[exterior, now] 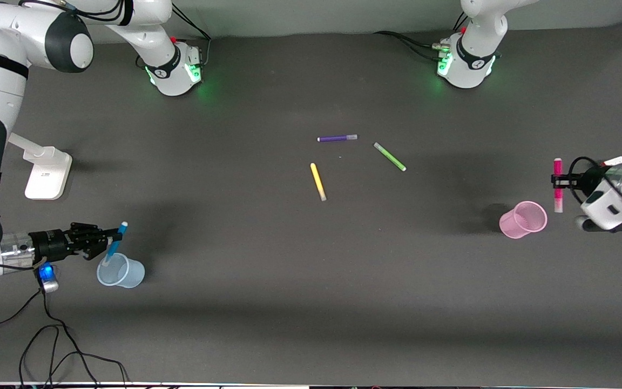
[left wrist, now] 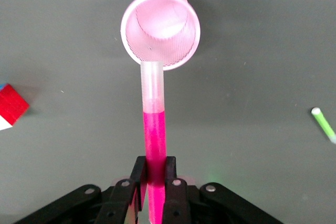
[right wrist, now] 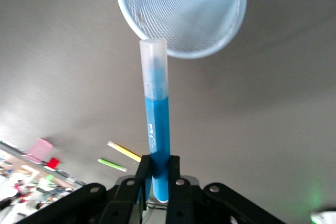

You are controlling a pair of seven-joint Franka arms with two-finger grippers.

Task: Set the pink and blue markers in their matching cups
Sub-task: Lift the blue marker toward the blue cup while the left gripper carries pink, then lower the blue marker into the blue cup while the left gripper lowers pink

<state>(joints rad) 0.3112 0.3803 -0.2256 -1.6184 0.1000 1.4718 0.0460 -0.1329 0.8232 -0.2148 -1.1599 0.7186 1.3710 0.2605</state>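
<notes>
The pink marker's pale cap end (exterior: 558, 207) hangs short of the pink cup's rim. The marker should move about 12 cm down into the cup next in my left gripper before the gripper opens to let go.
My left gripper (exterior: 558, 180) is shut on the pink marker (exterior: 558, 183) and holds it upright, pale cap end down, above the table beside the light pink cup (exterior: 524, 219) at the left arm's end. In the left wrist view the pink marker (left wrist: 154, 129) points at the pink cup's rim (left wrist: 160, 25). My right gripper (exterior: 115, 235) is shut on the blue marker (exterior: 115, 242), tilted, its cap end over the mouth of the pale blue cup (exterior: 121, 270) at the right arm's end. In the right wrist view the blue marker (right wrist: 156, 119) reaches the blue cup's rim (right wrist: 181, 11).
A purple marker (exterior: 337, 138), a green marker (exterior: 390, 156) and a yellow marker (exterior: 318, 181) lie mid-table. A white stand (exterior: 46, 172) sits near the right arm's end. Cables (exterior: 46, 346) trail along the table's edge nearest the front camera. A red block (left wrist: 11, 104) shows in the left wrist view.
</notes>
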